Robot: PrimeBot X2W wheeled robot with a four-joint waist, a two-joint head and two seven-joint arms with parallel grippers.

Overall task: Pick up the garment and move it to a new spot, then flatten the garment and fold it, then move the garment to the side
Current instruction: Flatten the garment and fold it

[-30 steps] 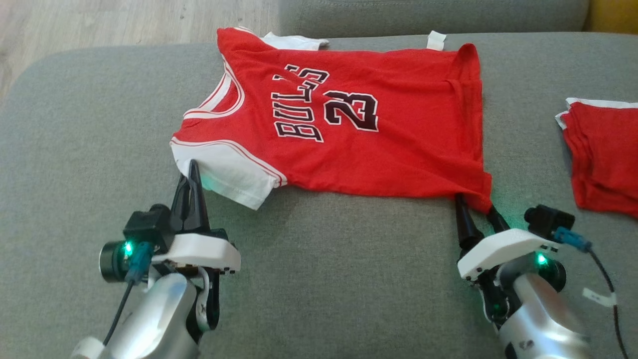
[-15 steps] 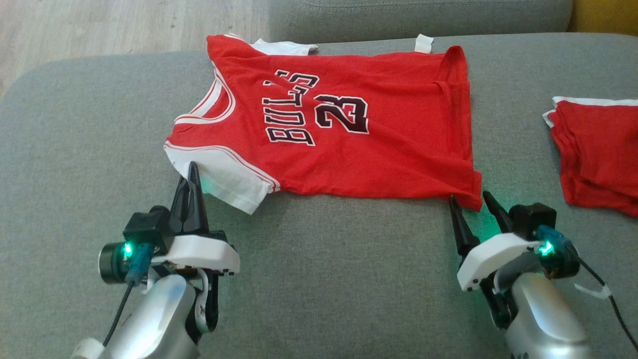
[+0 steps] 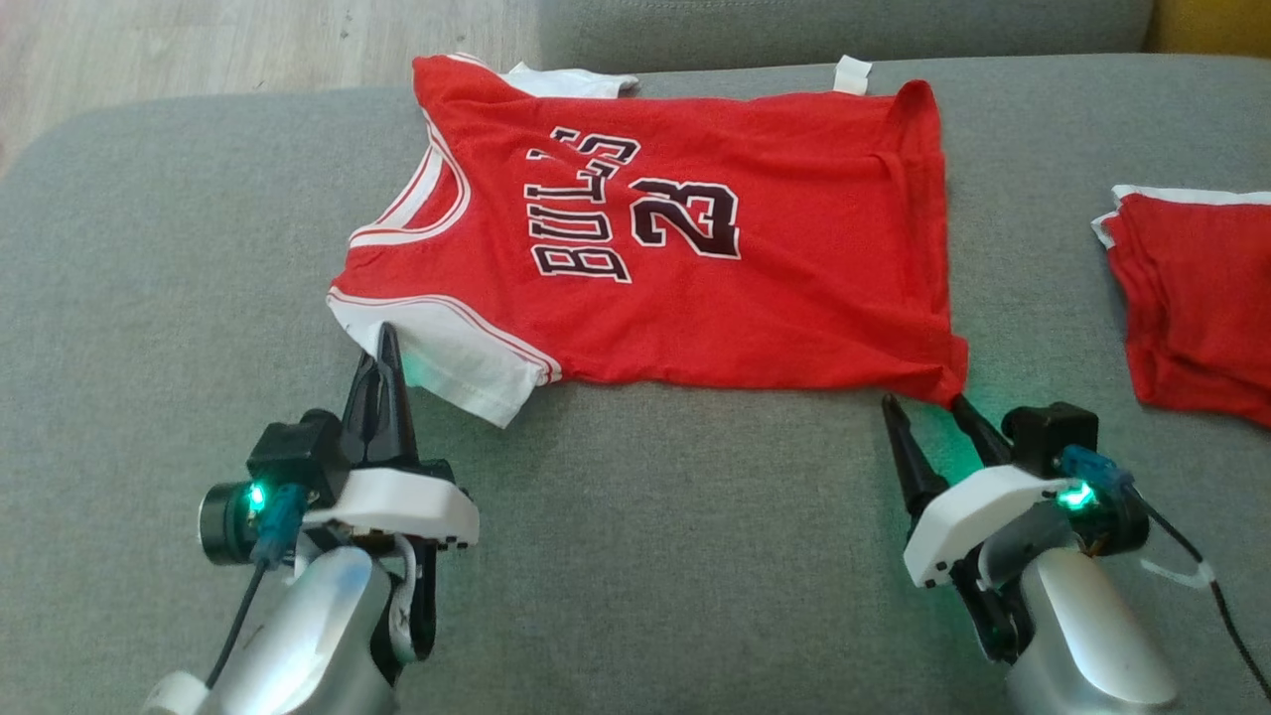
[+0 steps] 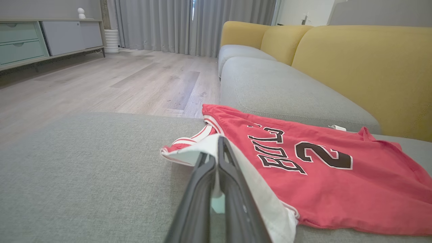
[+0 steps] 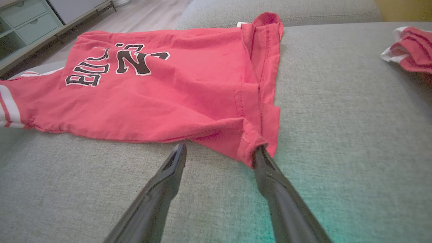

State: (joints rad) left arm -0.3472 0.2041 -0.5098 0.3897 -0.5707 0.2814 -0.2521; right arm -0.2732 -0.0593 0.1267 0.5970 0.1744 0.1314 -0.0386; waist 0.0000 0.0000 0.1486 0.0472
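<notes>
My right gripper grabs the red jersey by its hem corner (image 3: 950,383) next, to fold it over toward the jersey's black number (image 3: 685,219).
The garment (image 3: 695,288) is a red jersey with black lettering and white sleeves, spread face up on the grey cushion (image 3: 645,546). My left gripper (image 3: 384,338) is shut on the near white sleeve; in the left wrist view the white cloth is pinched between the jaws of the left gripper (image 4: 213,148), with the garment (image 4: 320,189) stretching off to the right. My right gripper (image 3: 925,404) stands open at the near hem corner. In the right wrist view the right gripper (image 5: 220,148) has one fingertip (image 5: 260,155) touching that corner of the garment (image 5: 168,101), the other on bare cushion.
Another red piece of clothing (image 3: 1201,298) lies folded at the right edge, also seen in the right wrist view as a red bundle (image 5: 411,47). Wooden floor (image 3: 199,50) lies beyond the cushion's far left. A yellow sofa back (image 4: 364,67) and a low cabinet (image 4: 33,40) stand farther off.
The right gripper has drawn back slightly from under the hem and stayed open, and is still at the hem corner, with one fingertip touching it. The left gripper has kept its hold. The head camera shifted slightly.
</notes>
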